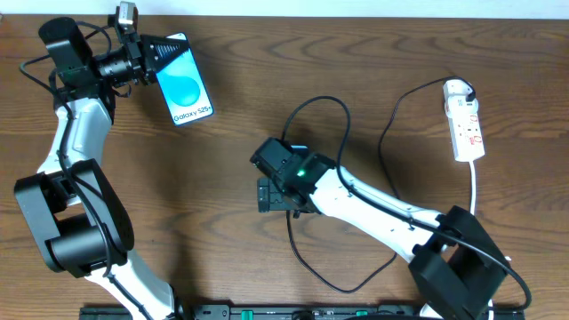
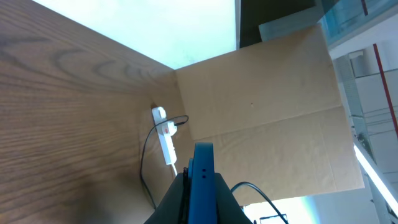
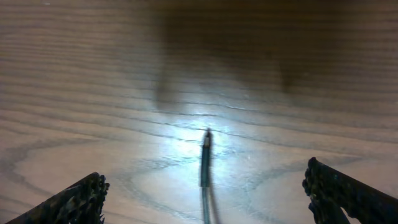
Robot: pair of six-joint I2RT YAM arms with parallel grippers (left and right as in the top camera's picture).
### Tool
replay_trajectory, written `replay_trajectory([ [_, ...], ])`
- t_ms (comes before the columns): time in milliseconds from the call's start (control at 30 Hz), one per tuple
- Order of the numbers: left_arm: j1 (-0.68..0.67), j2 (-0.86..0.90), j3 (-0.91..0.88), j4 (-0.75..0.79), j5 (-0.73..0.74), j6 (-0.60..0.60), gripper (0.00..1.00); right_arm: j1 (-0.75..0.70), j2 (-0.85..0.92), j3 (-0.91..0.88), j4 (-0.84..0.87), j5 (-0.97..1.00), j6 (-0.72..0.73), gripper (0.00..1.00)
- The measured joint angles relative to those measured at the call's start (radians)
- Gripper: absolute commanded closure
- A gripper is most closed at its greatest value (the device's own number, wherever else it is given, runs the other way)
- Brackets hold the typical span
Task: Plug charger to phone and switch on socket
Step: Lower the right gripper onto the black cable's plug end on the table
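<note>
My right gripper needs to go lower before it closes on the charger cable's connector tip (image 3: 206,160). The connector tip is below the gripper's open fingers, so they would miss it if they closed now.
The phone (image 1: 185,89) with its blue screen and "Galaxy S25+" text is held at its top end by my left gripper (image 1: 153,55), which is shut on it at the far left. In the left wrist view the phone's blue edge (image 2: 203,180) stands between the fingers. The black charger cable (image 1: 342,116) loops across the middle. Its connector tip (image 3: 206,149) lies on the wood between the wide open fingers of my right gripper (image 3: 205,193), which hides it in the overhead (image 1: 267,194) view. The white socket strip (image 1: 466,124) lies at the far right with the charger's black plug in its top end.
The strip's thick white cord (image 1: 475,191) runs down toward the right arm's base. A brown cardboard wall (image 2: 261,106) stands beyond the table edge in the left wrist view, with the strip (image 2: 165,137) in front of it.
</note>
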Motion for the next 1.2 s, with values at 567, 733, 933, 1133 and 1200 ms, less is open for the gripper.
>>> replay_trajectory([
  [567,0.000,0.000,0.000,0.000,-0.008,0.000,0.93,0.012,0.096,0.054,-0.098,0.024,0.109,0.05],
  [733,0.000,0.000,0.000,0.000,-0.013,0.000,0.92,0.035,0.097,0.054,-0.099,0.022,0.114,0.06],
  [933,0.000,0.000,0.000,0.000,-0.016,0.000,0.93,0.046,0.122,0.055,-0.098,0.010,0.116,0.07],
  [1133,0.000,0.000,0.000,0.000,-0.019,0.000,0.93,0.046,0.148,0.055,-0.099,0.003,0.116,0.10],
  [1200,0.000,0.000,0.000,0.000,-0.019,0.000,0.93,0.046,0.148,0.055,-0.099,0.001,0.117,0.11],
])
